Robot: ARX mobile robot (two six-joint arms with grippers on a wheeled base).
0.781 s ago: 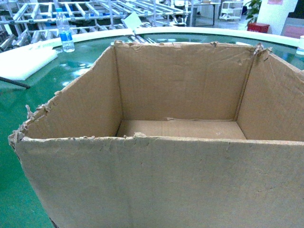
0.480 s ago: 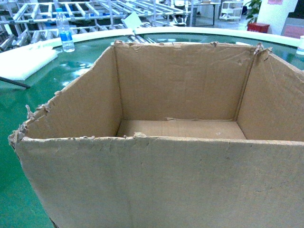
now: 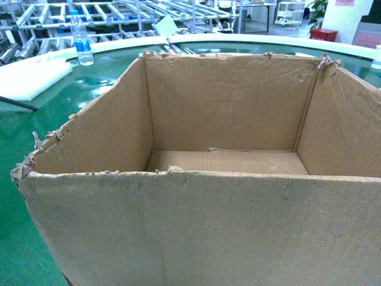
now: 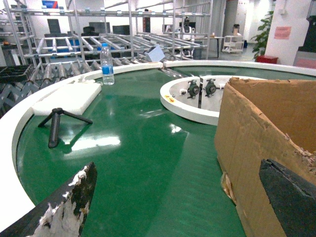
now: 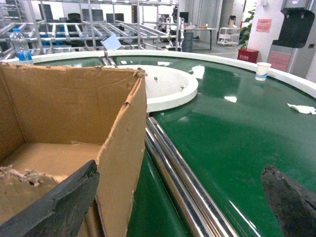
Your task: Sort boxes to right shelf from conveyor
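Note:
Next, my left gripper takes hold of the box by its side rim, on the side facing the black tripod, to lift it off the conveyor.
A big brown cardboard box with torn top edges stands open and empty on the green conveyor, filling the head view. No gripper shows in that view. In the left wrist view my left gripper is open wide. One finger hangs over the belt and the other is at the box's left wall. My right gripper is open too, with one finger at the box's right wall and one over the belt. I cannot tell whether any rack is the right shelf.
A shiny steel rail runs beside the box's right wall. A water bottle, a white foam slab and a small black tripod lie on the belt's left. A paper cup stands at the right rim. Steel roller racks stand behind.

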